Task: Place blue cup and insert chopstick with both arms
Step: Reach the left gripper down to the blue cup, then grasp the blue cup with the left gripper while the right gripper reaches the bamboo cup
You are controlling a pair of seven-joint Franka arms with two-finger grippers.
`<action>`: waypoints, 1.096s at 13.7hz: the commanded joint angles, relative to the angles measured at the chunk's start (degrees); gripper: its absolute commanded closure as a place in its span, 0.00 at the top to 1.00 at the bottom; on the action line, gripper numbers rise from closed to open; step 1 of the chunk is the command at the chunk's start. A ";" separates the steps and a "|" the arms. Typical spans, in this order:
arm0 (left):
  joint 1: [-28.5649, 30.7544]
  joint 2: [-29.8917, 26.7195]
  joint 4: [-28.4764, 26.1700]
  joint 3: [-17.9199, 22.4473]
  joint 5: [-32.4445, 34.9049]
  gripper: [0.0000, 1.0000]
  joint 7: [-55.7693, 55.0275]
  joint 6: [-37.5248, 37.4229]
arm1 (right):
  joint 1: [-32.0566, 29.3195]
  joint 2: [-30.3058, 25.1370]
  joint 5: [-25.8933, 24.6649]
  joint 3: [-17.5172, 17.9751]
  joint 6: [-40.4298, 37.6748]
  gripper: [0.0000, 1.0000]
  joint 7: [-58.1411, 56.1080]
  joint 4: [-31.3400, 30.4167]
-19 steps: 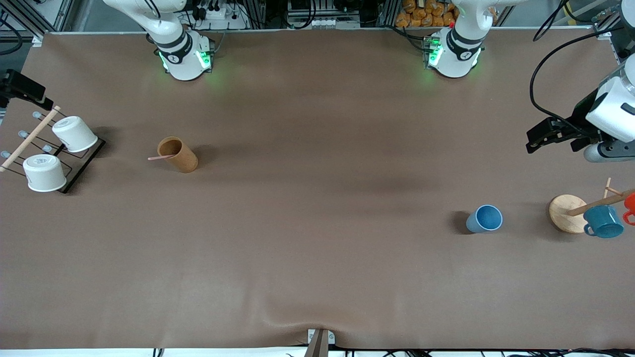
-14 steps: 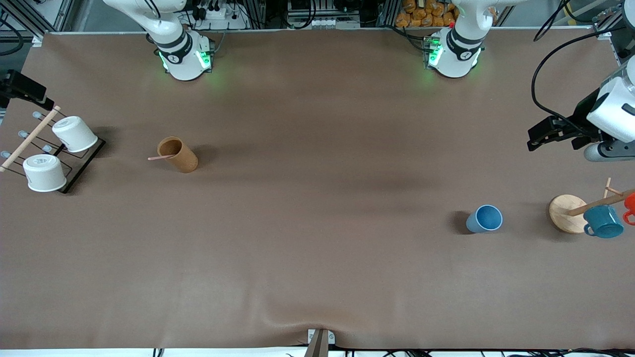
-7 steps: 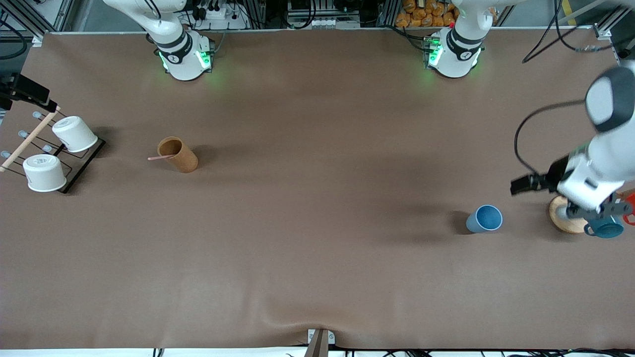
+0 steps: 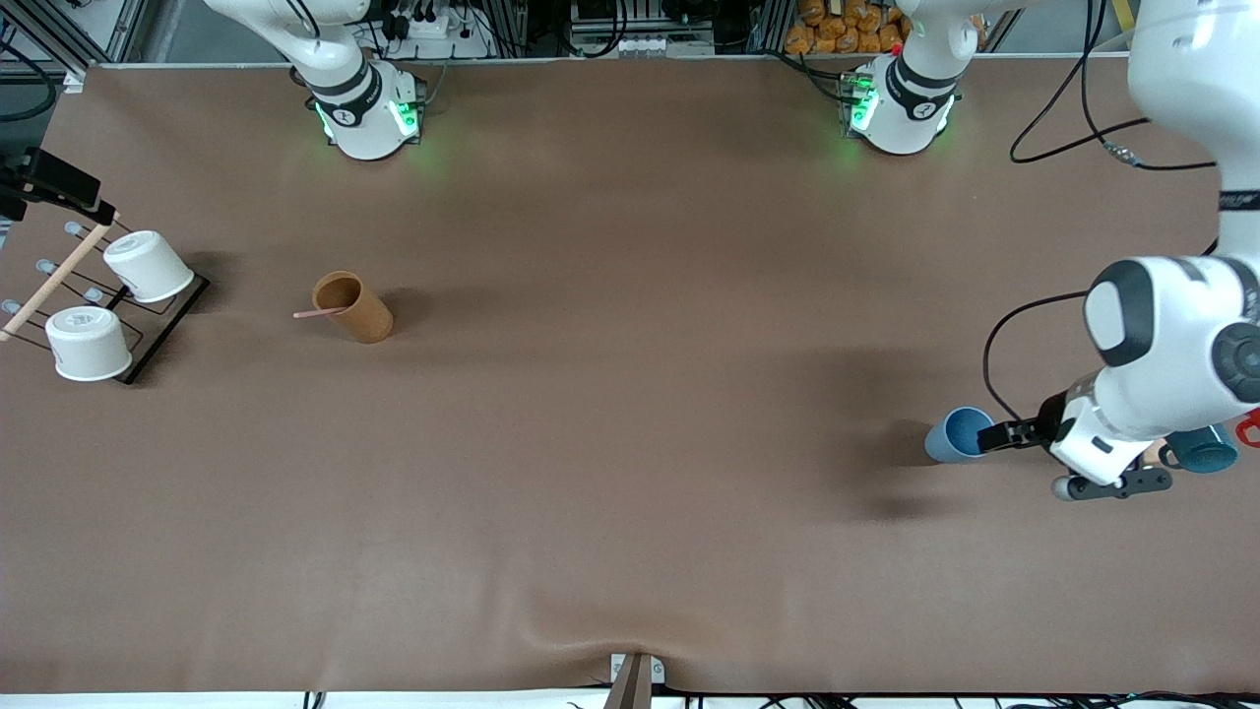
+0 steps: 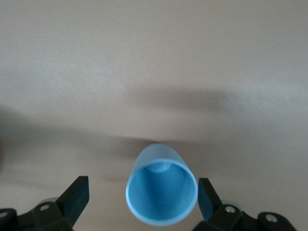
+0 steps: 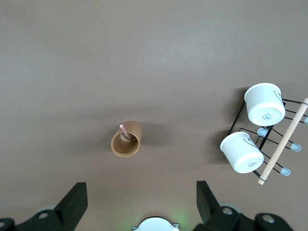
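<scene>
I should grab the cup by its rim (image 4: 978,430) with my left gripper next, so that the blue cup can be placed for the chopstick.
The blue cup (image 4: 957,436) stands upright on the table toward the left arm's end; in the left wrist view (image 5: 161,192) I look into its mouth. My left gripper (image 4: 1107,484) is open and still above the cup, which shows between its black fingers (image 5: 77,198) without touching them. The chopstick (image 4: 317,313) leans out of the brown cylindrical holder (image 4: 352,307) toward the right arm's end in the front view, but up and to the left in the right wrist view (image 6: 123,132). My right gripper (image 6: 140,204) is open and empty, high over the table, and waits.
A black wire rack (image 4: 157,325) with two white cups (image 4: 148,266) and a wooden dowel (image 4: 54,278) stands at the right arm's end. A teal handled mug (image 4: 1206,448) and an orange mug (image 4: 1250,428) hang by the left arm's hand.
My left arm has swung down from the table's end toward the front camera and brought its open gripper up to the blue cup. The cup, holder and chopstick have not moved.
</scene>
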 commanded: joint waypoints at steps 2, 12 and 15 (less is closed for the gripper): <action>0.18 0.18 -6.17 -0.17 0.92 0.94 0.61 6.87 | -0.01 0.23 -0.55 0.48 -0.31 1.00 0.75 0.21; 1.06 -1.22 -7.60 -0.17 1.19 0.75 1.75 6.79 | 4.90 6.28 0.15 0.57 -0.84 1.00 0.84 0.13; 1.76 -2.71 -7.15 -0.26 1.19 0.76 3.16 6.44 | 6.66 10.15 0.59 0.57 -1.28 1.00 1.02 0.21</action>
